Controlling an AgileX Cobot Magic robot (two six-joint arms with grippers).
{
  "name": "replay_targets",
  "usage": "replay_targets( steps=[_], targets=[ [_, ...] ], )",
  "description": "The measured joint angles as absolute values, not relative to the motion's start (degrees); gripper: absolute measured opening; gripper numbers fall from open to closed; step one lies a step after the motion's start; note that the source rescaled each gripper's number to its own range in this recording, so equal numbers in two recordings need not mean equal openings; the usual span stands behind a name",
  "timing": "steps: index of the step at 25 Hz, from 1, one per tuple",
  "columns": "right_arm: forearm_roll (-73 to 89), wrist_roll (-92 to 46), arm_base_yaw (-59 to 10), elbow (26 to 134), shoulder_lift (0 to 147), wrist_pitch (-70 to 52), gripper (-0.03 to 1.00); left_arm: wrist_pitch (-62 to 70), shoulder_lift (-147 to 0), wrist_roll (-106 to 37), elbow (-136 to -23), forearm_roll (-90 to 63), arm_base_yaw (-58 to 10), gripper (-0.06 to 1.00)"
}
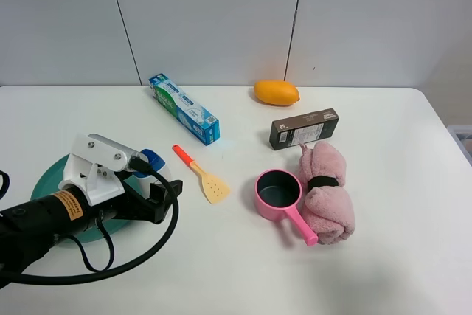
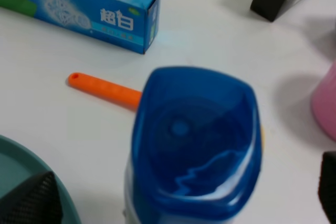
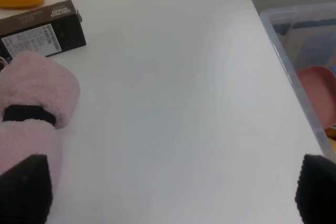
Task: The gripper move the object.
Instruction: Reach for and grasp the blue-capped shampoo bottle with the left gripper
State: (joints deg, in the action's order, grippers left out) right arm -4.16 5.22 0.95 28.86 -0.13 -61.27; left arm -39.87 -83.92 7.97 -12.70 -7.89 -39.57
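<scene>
Next, my left gripper grabs the white bottle across its sides below the dark blue cap (image 1: 152,158), and the bottle's base stays free to stand upright when moved.
The small white bottle with a dark blue cap (image 1: 152,158) stands at the right edge of a teal plate (image 1: 44,182), at the left of the table. My left gripper (image 1: 153,181) is low over the plate, its black fingers on either side of the bottle. In the left wrist view the cap (image 2: 194,140) fills the middle. The fingertips (image 2: 31,203) sit far out in the corners, clear of the bottle, so the gripper is open. My right gripper (image 3: 170,192) is open and empty over bare table, out of the exterior high view.
A blue-green toothpaste box (image 1: 183,108), an orange-handled spatula (image 1: 200,174), a pink cup (image 1: 280,193), a pink rolled towel (image 1: 326,193), a dark box (image 1: 304,128) and a mango (image 1: 276,92) lie across the table. A clear plastic bin (image 3: 304,72) stands past the right edge.
</scene>
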Motion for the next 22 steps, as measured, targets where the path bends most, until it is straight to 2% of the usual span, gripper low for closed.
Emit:
replay_targets(
  steps=[22],
  targets=[
    [-4.16,5.22,0.95,28.86,-0.13,-61.27,1.0,-39.87,-83.92,7.97,-12.7,-7.89,-39.57,1.0]
  ],
)
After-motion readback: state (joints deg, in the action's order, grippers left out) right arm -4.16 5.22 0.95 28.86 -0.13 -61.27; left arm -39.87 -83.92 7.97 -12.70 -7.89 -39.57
